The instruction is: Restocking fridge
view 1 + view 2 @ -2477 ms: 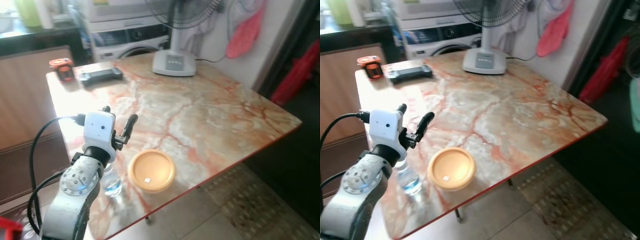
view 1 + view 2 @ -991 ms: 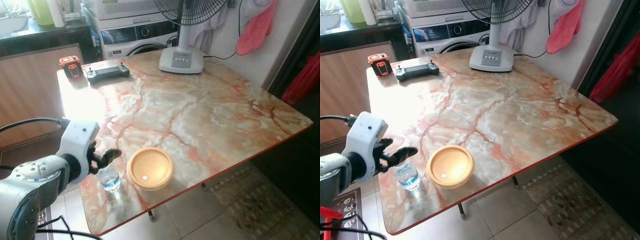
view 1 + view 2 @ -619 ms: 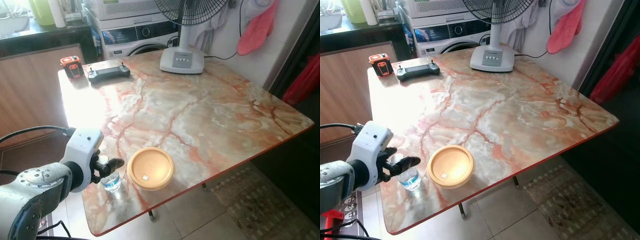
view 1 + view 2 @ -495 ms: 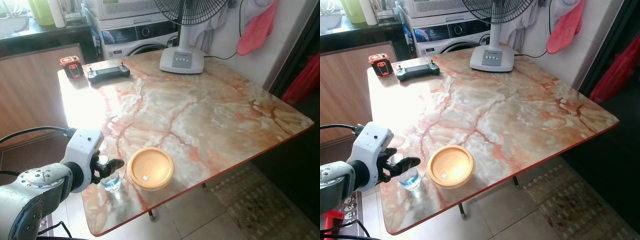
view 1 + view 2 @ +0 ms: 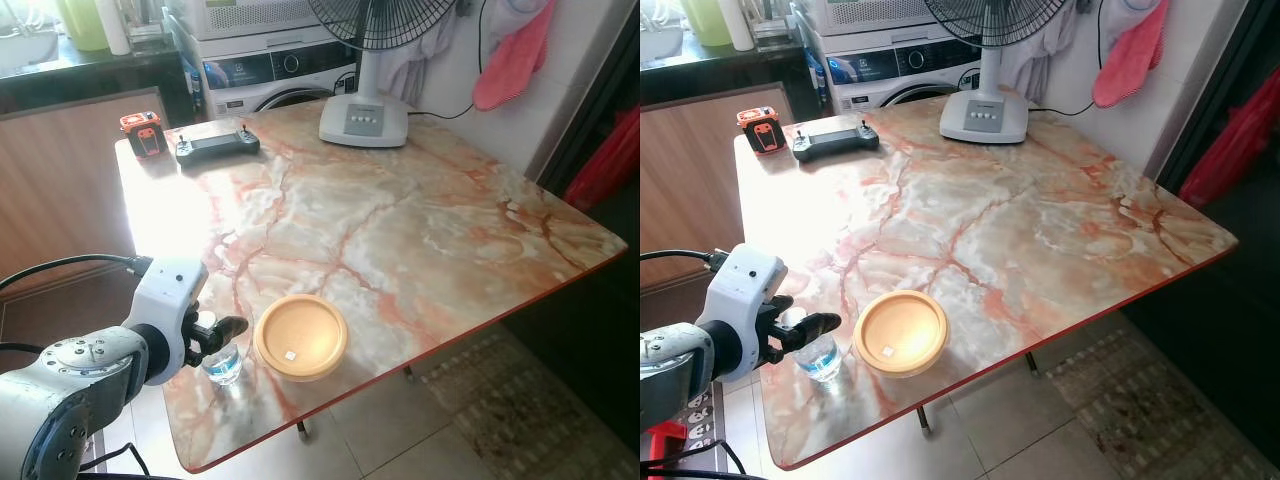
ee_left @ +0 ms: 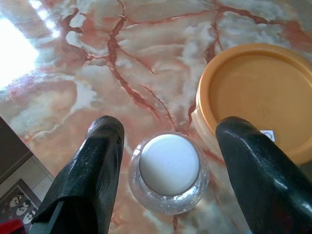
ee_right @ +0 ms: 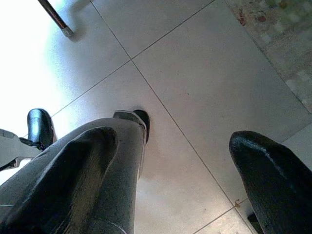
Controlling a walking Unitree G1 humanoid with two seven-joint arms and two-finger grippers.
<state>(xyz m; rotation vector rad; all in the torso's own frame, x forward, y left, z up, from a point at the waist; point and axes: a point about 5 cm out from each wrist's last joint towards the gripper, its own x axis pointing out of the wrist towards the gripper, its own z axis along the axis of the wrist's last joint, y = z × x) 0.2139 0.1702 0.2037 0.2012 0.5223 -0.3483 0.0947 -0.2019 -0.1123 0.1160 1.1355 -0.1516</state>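
I will next grab the bottle by its white capped top with my left gripper. The orange container (image 5: 301, 337) crowds the bottle's side, and my fingers have room at the top.
A small clear water bottle (image 5: 222, 366) with a white cap (image 6: 169, 164) stands near the front left corner of the marble table (image 5: 400, 230). My left gripper (image 5: 213, 331) is open and hangs just above the bottle. In the left wrist view one black finger (image 6: 97, 161) lies on each side of the cap without touching it. A round orange lidded container (image 5: 301, 337) sits right beside the bottle. My right gripper (image 7: 175, 146) hangs open over the tiled floor, holding nothing.
At the table's far side stand a fan base (image 5: 363, 120), a black controller (image 5: 217, 145) and an orange-black device (image 5: 139, 133). A washing machine (image 5: 270, 65) is behind the table. The table's front edge (image 5: 400, 365) is close to the bottle.
My left gripper has come down from above the table and moved in over the bottle, so its fingers now straddle the cap. The bottle and container have not moved.
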